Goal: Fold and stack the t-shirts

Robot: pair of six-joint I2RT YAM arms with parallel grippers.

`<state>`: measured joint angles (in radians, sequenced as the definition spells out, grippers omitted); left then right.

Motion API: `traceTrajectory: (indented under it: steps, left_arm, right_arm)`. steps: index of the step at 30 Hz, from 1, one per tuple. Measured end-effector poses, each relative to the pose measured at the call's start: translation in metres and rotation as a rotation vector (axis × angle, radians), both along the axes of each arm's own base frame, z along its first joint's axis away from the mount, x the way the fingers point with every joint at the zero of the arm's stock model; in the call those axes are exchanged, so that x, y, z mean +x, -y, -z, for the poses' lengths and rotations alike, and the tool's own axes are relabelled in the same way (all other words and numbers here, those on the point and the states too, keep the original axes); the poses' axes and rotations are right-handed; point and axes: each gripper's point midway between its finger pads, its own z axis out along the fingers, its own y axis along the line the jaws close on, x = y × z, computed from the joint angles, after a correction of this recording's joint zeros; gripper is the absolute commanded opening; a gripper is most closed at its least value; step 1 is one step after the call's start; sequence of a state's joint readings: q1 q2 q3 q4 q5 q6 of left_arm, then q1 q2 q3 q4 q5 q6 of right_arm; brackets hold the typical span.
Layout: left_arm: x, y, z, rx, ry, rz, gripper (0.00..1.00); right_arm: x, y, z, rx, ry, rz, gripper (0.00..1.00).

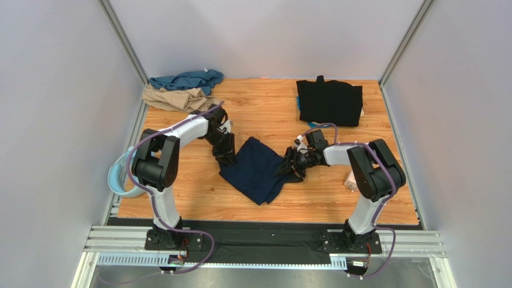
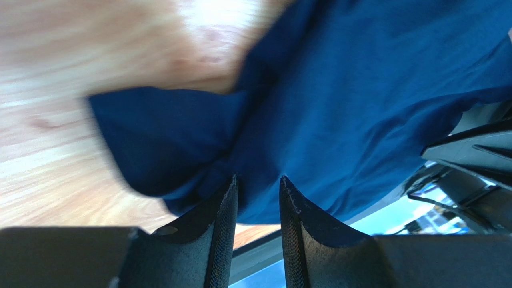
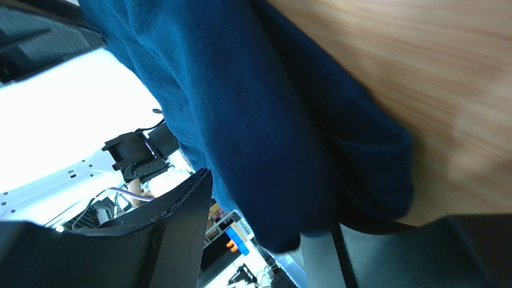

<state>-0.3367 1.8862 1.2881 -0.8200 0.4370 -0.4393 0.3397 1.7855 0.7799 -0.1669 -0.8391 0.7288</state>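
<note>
I should next grab the navy t-shirt with my right gripper by the thick fold at its edge [image 1: 285, 173] [image 3: 278, 219] opposite my left gripper. Then I can stack the t-shirt folded.
The dark navy t-shirt [image 1: 257, 170] lies folded into a rough rectangle in the middle of the wooden table [image 1: 264, 108]. My left gripper [image 1: 227, 159] is at its left edge. In the left wrist view its jaws [image 2: 258, 178] stand apart, tips against the navy cloth [image 2: 360, 90], with bare wood showing through the gap. My right gripper [image 1: 287, 167] is at the shirt's right edge, partly open. A thick fold of navy cloth [image 3: 252, 108] hangs between its fingers and rests on one. The black t-shirt [image 1: 329, 102] lies folded at the back right. The teal t-shirt [image 1: 187, 79] and the tan one [image 1: 173, 98] are crumpled at the back left.
A pale blue plastic ring [image 1: 118, 180] hangs off the table's left edge beside the left arm. A small pale cube [image 1: 350, 180] sits by the right arm's elbow. Grey walls close in the table on three sides.
</note>
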Motion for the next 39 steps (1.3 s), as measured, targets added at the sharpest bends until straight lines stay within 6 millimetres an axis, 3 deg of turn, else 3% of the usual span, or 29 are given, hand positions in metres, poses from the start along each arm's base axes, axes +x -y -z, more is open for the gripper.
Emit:
traceTrajectory:
  steps: [4, 11, 21, 23, 24, 26, 27, 28, 35, 39]
  left_arm:
    - [-0.008, 0.010, 0.006, 0.010, 0.001, 0.021, 0.38]
    - [-0.025, 0.007, 0.023, 0.029, -0.046, 0.005, 0.37]
    - [-0.025, 0.008, 0.025, 0.027, -0.050, -0.016, 0.37]
    - [-0.025, 0.008, 0.024, 0.025, -0.047, -0.019, 0.37]
    - [-0.025, 0.008, 0.024, 0.025, -0.046, -0.021, 0.37]
    - [-0.025, 0.008, 0.024, 0.024, -0.044, -0.024, 0.37]
    - [-0.025, 0.008, 0.024, 0.024, -0.043, -0.024, 0.36]
    - [-0.025, 0.008, 0.025, 0.024, -0.043, -0.025, 0.36]
    - [-0.025, 0.008, 0.025, 0.028, -0.044, -0.033, 0.40]
    - [-0.023, 0.003, 0.023, 0.069, -0.021, -0.042, 0.42]
  right_arm:
    - [0.000, -0.007, 0.000, -0.001, -0.022, -0.004, 0.59]
    - [0.005, -0.016, 0.001, -0.005, -0.067, 0.000, 0.58]
    - [0.015, -0.046, 0.001, 0.000, -0.081, -0.037, 0.53]
    - [0.014, -0.050, 0.002, 0.000, -0.081, -0.046, 0.45]
    - [0.014, -0.051, 0.003, -0.003, -0.077, -0.048, 0.33]
    - [0.014, -0.051, 0.007, -0.021, -0.067, -0.048, 0.20]
    - [0.014, -0.051, 0.009, -0.032, -0.054, -0.049, 0.05]
    - [0.015, -0.051, 0.010, -0.037, -0.046, -0.052, 0.00]
    - [0.019, -0.048, 0.010, -0.089, -0.026, -0.069, 0.00]
    - [0.040, -0.044, 0.009, -0.173, 0.024, -0.107, 0.00]
